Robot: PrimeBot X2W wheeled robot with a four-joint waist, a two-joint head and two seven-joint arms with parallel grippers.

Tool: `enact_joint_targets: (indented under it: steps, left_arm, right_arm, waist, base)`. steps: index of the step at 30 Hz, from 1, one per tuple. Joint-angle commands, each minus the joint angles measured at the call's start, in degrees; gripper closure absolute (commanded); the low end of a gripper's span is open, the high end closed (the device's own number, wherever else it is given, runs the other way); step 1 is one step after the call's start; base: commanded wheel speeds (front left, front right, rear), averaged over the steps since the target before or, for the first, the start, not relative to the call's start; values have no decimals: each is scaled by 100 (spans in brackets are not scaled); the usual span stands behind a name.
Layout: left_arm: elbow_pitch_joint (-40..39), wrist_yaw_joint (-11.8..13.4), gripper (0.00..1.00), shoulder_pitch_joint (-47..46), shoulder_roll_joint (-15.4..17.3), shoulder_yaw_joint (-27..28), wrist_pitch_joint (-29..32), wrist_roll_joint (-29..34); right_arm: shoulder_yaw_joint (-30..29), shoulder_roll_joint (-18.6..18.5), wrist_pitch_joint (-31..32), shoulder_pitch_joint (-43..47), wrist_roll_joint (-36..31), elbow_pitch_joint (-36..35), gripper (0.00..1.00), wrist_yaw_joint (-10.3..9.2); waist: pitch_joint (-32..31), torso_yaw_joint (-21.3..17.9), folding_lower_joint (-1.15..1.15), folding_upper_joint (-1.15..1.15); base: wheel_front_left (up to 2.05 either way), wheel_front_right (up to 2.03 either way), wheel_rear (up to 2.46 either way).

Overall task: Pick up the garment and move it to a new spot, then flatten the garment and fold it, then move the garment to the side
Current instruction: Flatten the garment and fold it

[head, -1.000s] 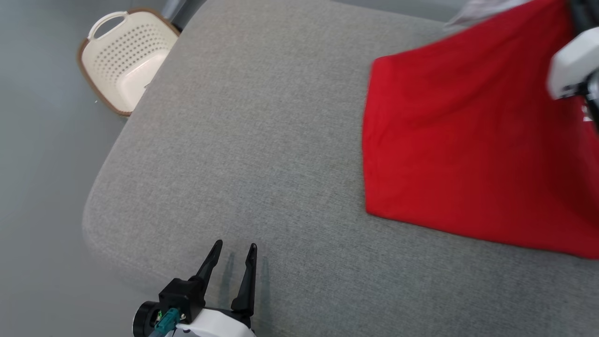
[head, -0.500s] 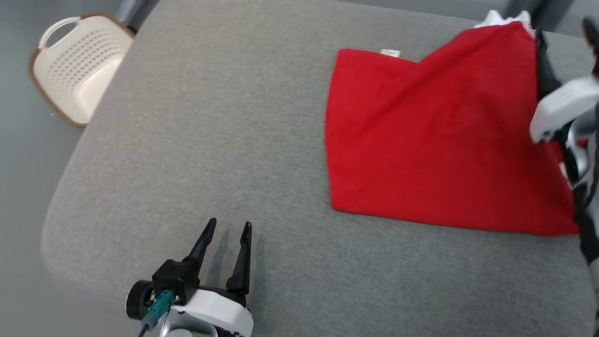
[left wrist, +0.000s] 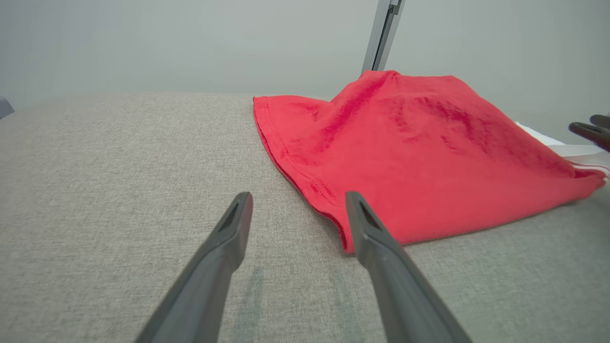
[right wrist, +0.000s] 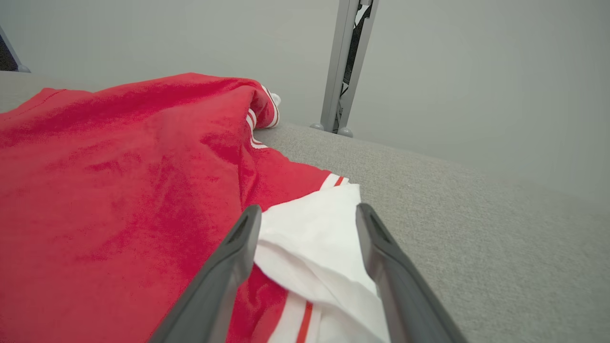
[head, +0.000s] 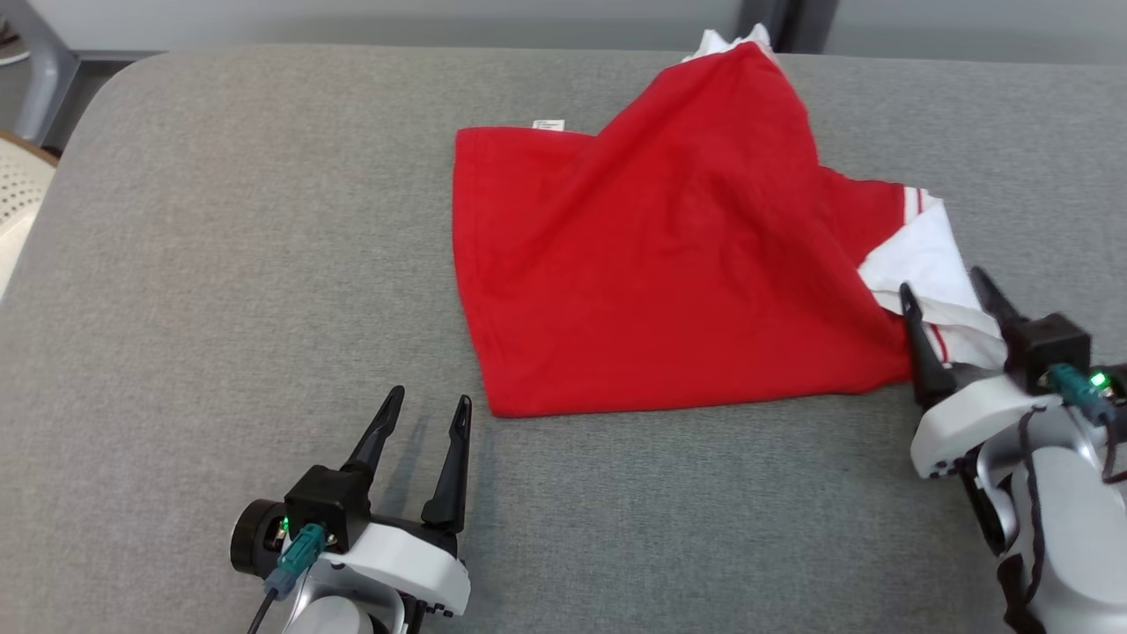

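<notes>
I will next take hold of the shirt with my left gripper by the corner of its bottom hem (head: 503, 405), so that I can flatten the rumpled red body (head: 687, 254).
The garment (head: 651, 273) is a red shirt with white, red-striped sleeves, lying rumpled and part-folded on the grey cushioned surface (head: 220, 229). My right gripper (head: 942, 283) stands open at its right edge. The white sleeve (right wrist: 310, 238) lies loose between the two fingers, beside the red cloth (right wrist: 119, 190), in the right wrist view (right wrist: 309, 209). My left gripper (head: 430, 398) rests open near the front edge, just left of the garment's near corner (left wrist: 345, 238). Nothing is between its fingers in the left wrist view (left wrist: 299, 196). The right gripper's fingertips (left wrist: 588, 131) show at that view's far right.
A cream perforated basket (head: 18, 189) stands off the surface's left end. A grey metal post (right wrist: 345, 66) rises behind the far edge, also seen in the left wrist view (left wrist: 383, 33). Bare grey surface stretches left of the garment.
The head camera has swung right, bringing the whole garment into view. My right gripper has let go of the garment and come down to its right edge. The left gripper has moved nearer the garment.
</notes>
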Motion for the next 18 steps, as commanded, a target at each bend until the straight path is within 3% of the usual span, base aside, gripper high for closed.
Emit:
enact_joint_targets:
  steps: [1, 7, 18]
  left_arm:
    - [6, -9, 0, -7, 26, 36, -11, 30]
    - [64, -48, 0, 61, 25, 62, -10, 38]
    - [114, -67, 0, 176, 24, 102, -10, 44]
  right_arm:
    - [89, -6, -26, 105, 22, -70, 0, -2]
    - [427, -40, -26, 255, 46, 82, 0, -2]
    - [163, -243, -26, -167, -394, 923, 0, -2]
  waist:
    - [-66, -145, 0, 0]
    - [-104, -213, 0, 0]
    - [-107, -14, 0, 0]
  base:
    - [0, 0, 0]
    - [0, 0, 0]
    - [0, 0, 0]
